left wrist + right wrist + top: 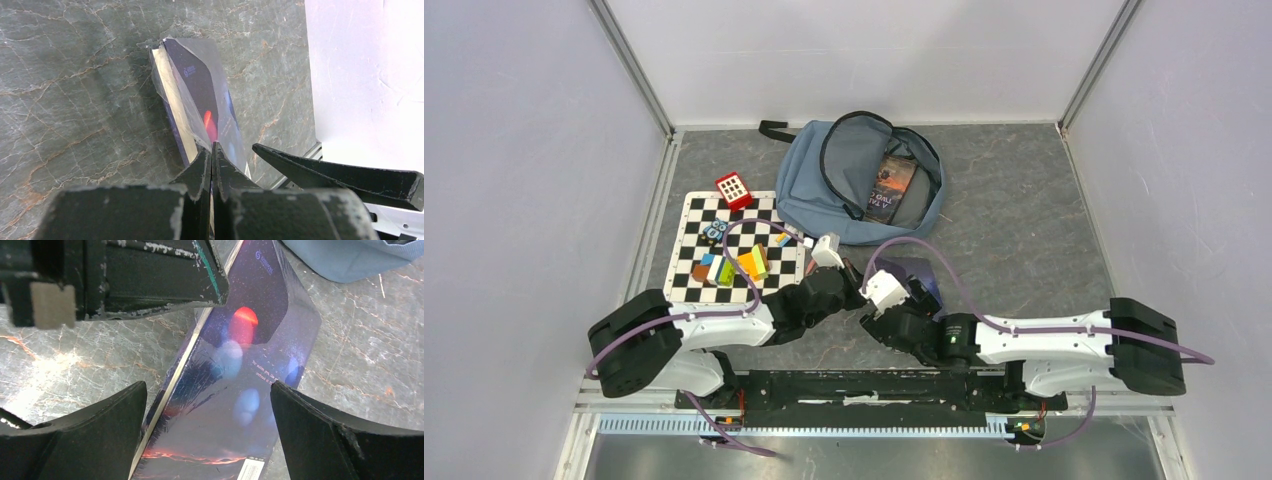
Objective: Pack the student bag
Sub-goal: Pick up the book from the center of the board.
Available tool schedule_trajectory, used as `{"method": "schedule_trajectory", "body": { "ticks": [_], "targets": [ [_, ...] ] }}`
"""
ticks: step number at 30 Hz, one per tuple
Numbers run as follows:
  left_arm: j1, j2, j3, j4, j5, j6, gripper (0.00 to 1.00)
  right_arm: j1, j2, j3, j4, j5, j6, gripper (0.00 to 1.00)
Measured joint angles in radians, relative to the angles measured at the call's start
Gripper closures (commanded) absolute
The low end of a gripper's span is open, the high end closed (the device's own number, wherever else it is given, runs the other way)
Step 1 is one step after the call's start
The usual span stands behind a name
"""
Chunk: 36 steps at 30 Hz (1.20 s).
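The right gripper grips the purple book by its long pale edge (178, 374) next. That leaves the opposite edge free to enter the bag.
The student bag (816, 185) lies at the back of the table with its main compartment unzipped and one book (891, 190) inside. A second dark purple book (250, 365) lies tilted on the table in front of the bag, its cover under a glossy film. My left gripper (212, 148) is shut on this book's near edge, pinching the cover. My right gripper (207, 387) is open and straddles the book (922, 274) from the other side, its fingers (107, 425) apart from it. A corner of the bag (350, 257) shows beyond the book.
A checkered board (694, 215) with several coloured blocks (752, 262) lies left of the bag. A red keypad toy (733, 188) sits at the board's far edge. White walls enclose the table on three sides. The two wrists are close together at the table's near middle.
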Motion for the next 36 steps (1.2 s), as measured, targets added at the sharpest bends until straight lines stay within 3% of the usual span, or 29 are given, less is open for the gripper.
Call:
{"method": "schedule_trajectory", "body": {
  "ticks": [6, 10, 16, 24, 26, 27, 29, 32, 34, 36],
  "targets": [
    [0.000, -0.007, 0.010, 0.000, 0.000, 0.000, 0.98, 0.037, 0.065, 0.038, -0.066, 0.071, 0.052, 0.02],
    [0.000, -0.013, 0.015, -0.001, 0.000, 0.000, 0.98, 0.055, 0.093, 0.045, -0.082, 0.075, 0.085, 0.09],
    [0.000, -0.020, 0.019, -0.008, 0.002, 0.000, 0.98, 0.068, 0.138, 0.055, -0.126, 0.105, 0.145, 0.42],
    [0.000, -0.039, 0.033, -0.017, 0.006, 0.001, 0.98, 0.072, 0.146, 0.091, -0.250, 0.278, 0.159, 0.86],
    [0.000, -0.045, 0.039, -0.014, 0.007, 0.001, 0.82, 0.074, 0.130, 0.099, -0.289, 0.332, 0.143, 0.96],
    [0.000, -0.047, 0.043, -0.015, 0.007, 0.003, 0.66, 0.074, 0.120, 0.099, -0.294, 0.335, 0.144, 1.00],
    [0.000, -0.059, 0.050, -0.024, 0.006, 0.011, 0.41, 0.073, 0.106, 0.099, -0.306, 0.341, 0.147, 1.00],
    [0.003, -0.097, 0.058, -0.057, 0.002, 0.045, 0.13, 0.072, 0.088, 0.099, -0.324, 0.343, 0.154, 1.00],
    [0.006, -0.134, 0.069, -0.112, -0.025, 0.071, 0.01, 0.063, 0.065, 0.099, -0.328, 0.340, 0.159, 1.00],
    [0.015, -0.177, 0.076, -0.178, -0.058, 0.085, 0.00, 0.048, 0.035, 0.100, -0.321, 0.316, 0.148, 1.00]
  ]
}}
